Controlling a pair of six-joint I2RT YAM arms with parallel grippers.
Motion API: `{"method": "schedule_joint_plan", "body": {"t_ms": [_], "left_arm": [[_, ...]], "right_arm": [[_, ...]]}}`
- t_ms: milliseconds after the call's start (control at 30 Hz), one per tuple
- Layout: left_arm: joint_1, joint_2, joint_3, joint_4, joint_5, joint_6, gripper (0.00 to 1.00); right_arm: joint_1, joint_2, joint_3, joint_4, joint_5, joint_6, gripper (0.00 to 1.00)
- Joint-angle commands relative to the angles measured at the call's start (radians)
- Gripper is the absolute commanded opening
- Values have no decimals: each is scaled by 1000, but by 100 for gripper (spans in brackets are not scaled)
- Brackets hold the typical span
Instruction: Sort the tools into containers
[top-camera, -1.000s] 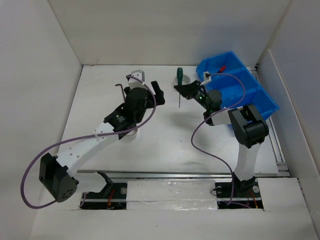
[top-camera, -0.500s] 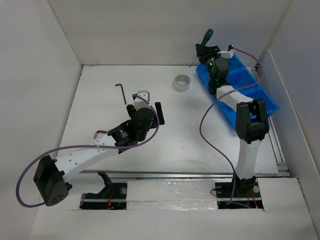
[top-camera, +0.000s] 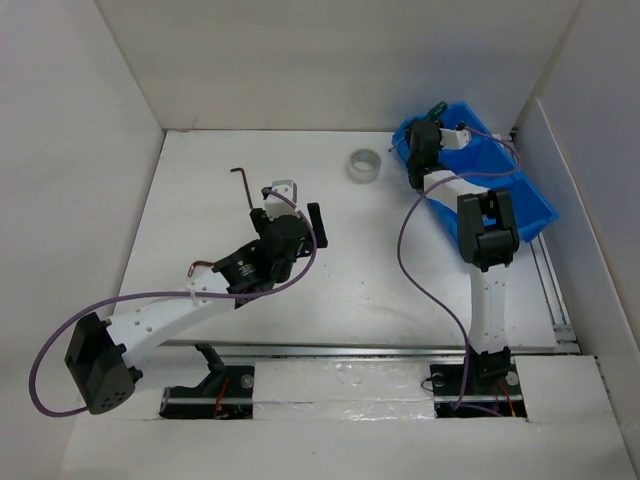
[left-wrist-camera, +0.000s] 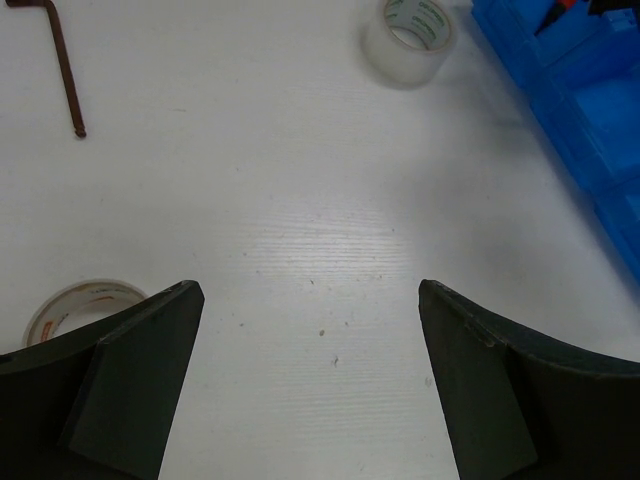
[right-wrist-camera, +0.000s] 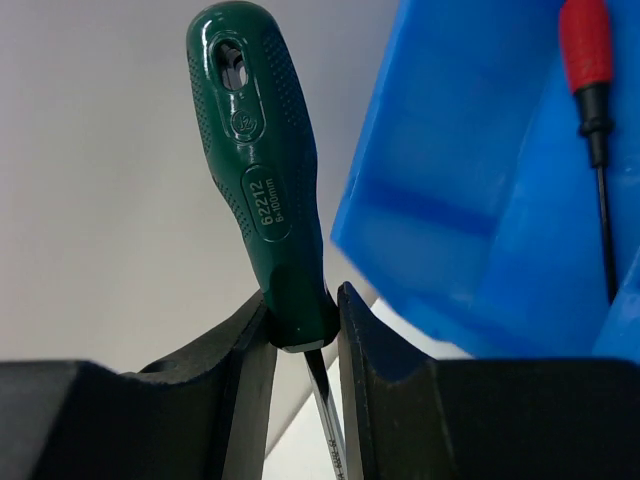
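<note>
The green-handled screwdriver still has its shaft (right-wrist-camera: 328, 420) sticking out past the blue bin's corner (right-wrist-camera: 346, 234), so it's too early to let go. My right gripper should keep hold of the screwdriver and move about 8 cm to the right and about 3 cm outward first, then let go over the blue bin.
My right gripper (top-camera: 424, 140) is shut on a green-handled screwdriver (right-wrist-camera: 262, 190), clamped at the base of its handle. It holds it at the far-left corner of the blue bin (top-camera: 530, 207); the handle tip (top-camera: 436, 108) shows over the rim. In the right wrist view the bin wall (right-wrist-camera: 470, 170) is close on the right, with a red-handled screwdriver (right-wrist-camera: 585, 50) inside. My left gripper (left-wrist-camera: 308, 292) is open and empty above the table. A dark hex key (top-camera: 242, 186) and a tape roll (top-camera: 364, 165) lie ahead of it. A second tape roll (left-wrist-camera: 75, 305) lies beside its left finger.
White walls enclose the table on three sides. A metal rail runs along the near edge. Purple cables loop from both arms. The bin (left-wrist-camera: 580, 90) lies along the right side, angled toward the near right.
My right gripper has carried the green screwdriver from the table up and over to the bin's far-left corner, then lowered it. My left arm drew back toward the near side, then stayed still.
</note>
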Motion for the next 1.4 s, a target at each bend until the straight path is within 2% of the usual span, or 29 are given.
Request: {"method": "schedule_joint_plan", "body": {"t_ms": [0, 100, 367, 733, 833, 867, 900, 1067, 1200, 1367], "left_arm": [[-2, -39, 5, 21, 11, 16, 87], [-12, -49, 3, 27, 28, 16, 87], [-70, -60, 13, 14, -41, 6, 87], [-112, -53, 23, 7, -86, -3, 87], [-112, -46, 29, -4, -94, -1, 87], [-112, -43, 31, -4, -94, -1, 87], [-112, -45, 31, -5, -95, -1, 87], [-112, -46, 29, -4, -98, -4, 87], [-112, -43, 31, -7, -98, -4, 87], [-112, -48, 28, -7, -112, -6, 87]], "right_arm": [[-13, -17, 112, -12, 167, 26, 0], [-37, -4, 142, -54, 170, 40, 0], [-77, 53, 225, -144, 183, 55, 0], [-97, 137, 273, -175, 172, 49, 1], [-106, 153, 303, -203, 164, 49, 13], [-106, 160, 316, -207, 155, 44, 22], [-115, 164, 323, -215, 144, 41, 27], [-124, 167, 343, -235, 120, 37, 45], [-135, 153, 345, -229, 95, 14, 50], [-135, 127, 343, -226, 78, -32, 53]]}}
